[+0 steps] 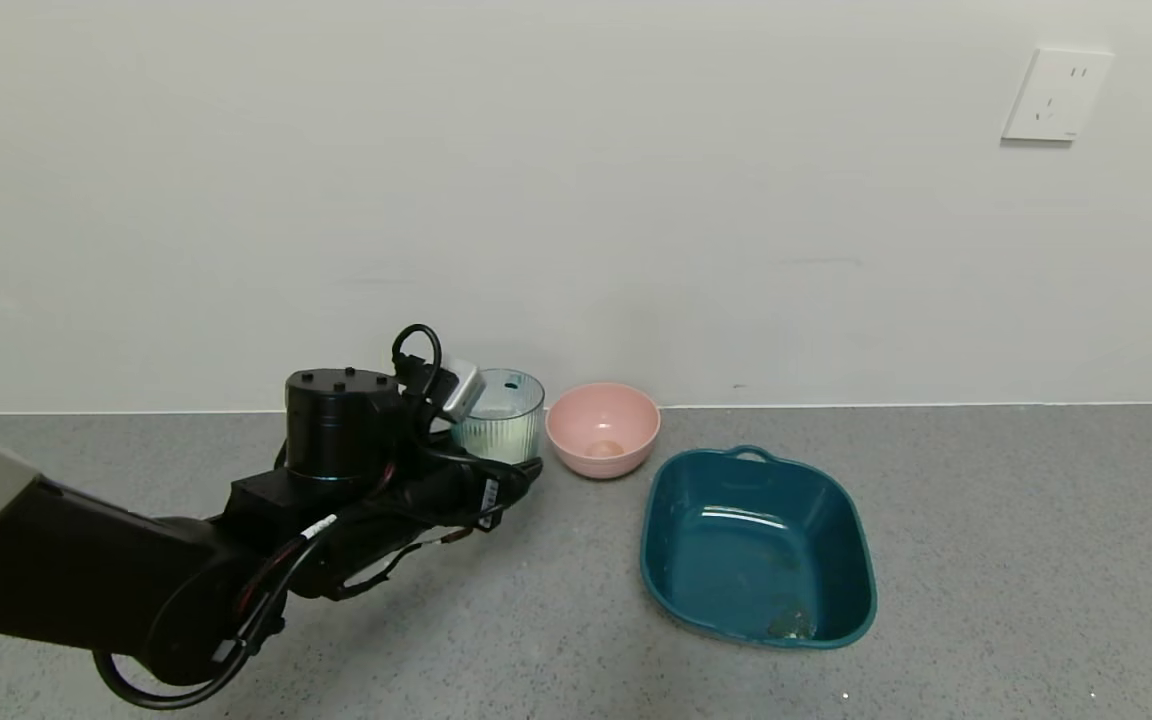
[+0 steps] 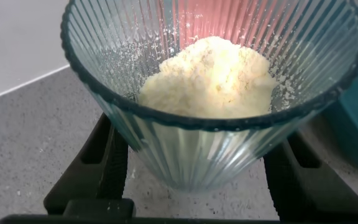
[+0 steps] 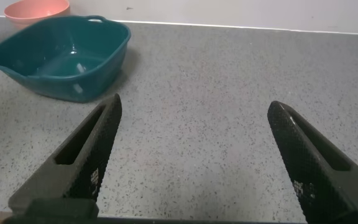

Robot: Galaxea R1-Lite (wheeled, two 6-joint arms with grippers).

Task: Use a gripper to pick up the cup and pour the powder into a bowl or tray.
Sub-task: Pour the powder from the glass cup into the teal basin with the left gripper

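Note:
I already hold the cup with my left gripper around its ribbed lower body (image 2: 194,155) and should keep the cup upright until it is over the teal basin, because loose white powder (image 2: 213,78) is heaped inside.
The clear ribbed cup (image 1: 501,415) is upright between the fingers of my left gripper near the wall. It holds a mound of white powder (image 2: 210,78). My left gripper (image 1: 511,478) has one finger on each side of the cup's lower body (image 2: 191,155); I cannot tell if the fingers touch it. The dark teal basin (image 1: 658,540) sits to the right of the cup, past the pink bowl, with a few specks on its floor. My right gripper (image 3: 194,104) is open and empty above bare counter, out of the head view.
A round pink bowl (image 1: 603,428) stands between the cup and the basin, close to the wall. The basin (image 3: 104,68) and pink bowl (image 3: 36,9) also show far off in the right wrist view. A wall socket (image 1: 1056,95) is at upper right.

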